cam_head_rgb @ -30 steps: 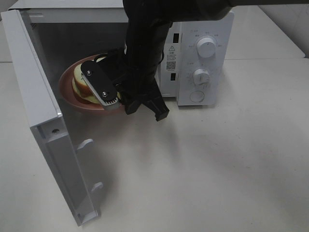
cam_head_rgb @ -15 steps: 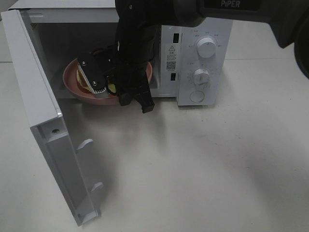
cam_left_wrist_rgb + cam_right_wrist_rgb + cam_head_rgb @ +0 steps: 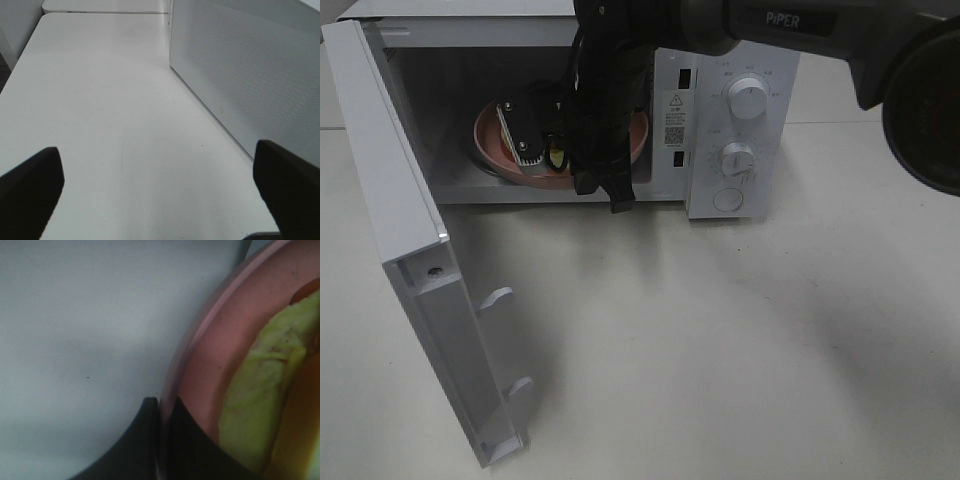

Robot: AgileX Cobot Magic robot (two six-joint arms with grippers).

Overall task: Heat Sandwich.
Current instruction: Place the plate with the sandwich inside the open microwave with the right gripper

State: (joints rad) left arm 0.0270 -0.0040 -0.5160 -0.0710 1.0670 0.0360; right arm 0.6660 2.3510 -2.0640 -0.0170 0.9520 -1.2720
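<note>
The pink plate stays held in my right gripper for now; I should move it about 5 cm farther into the microwave, over the turntable point(image 3: 478, 159), before I let go. The plate's near rim still hangs over the microwave's front edge.
The round pink plate point(image 3: 488, 138) hangs tilted inside the open microwave point(image 3: 705, 60), just above its floor. My right gripper point(image 3: 542, 165) reaches across from the right and is shut on the plate's near rim. In the right wrist view the two dark fingers point(image 3: 150, 440) pinch the pink rim point(image 3: 200, 355), with the sandwich point(image 3: 265, 390) showing its pale yellow-green layer just beyond. From above, the arm hides most of the sandwich point(image 3: 558, 158). My left gripper point(image 3: 160, 172) is open over bare table beside the microwave's perforated side wall point(image 3: 250, 75).
The microwave door point(image 3: 390, 190) stands swung open to the left, reaching toward the table's front. Two knobs point(image 3: 748, 98) and a round button point(image 3: 728, 199) sit on the control panel at the right. White tabletop point(image 3: 740, 340) spreads in front.
My right gripper has carried the plate with the sandwich from the microwave's opening farther back into the cavity. The left gripper has not moved.
</note>
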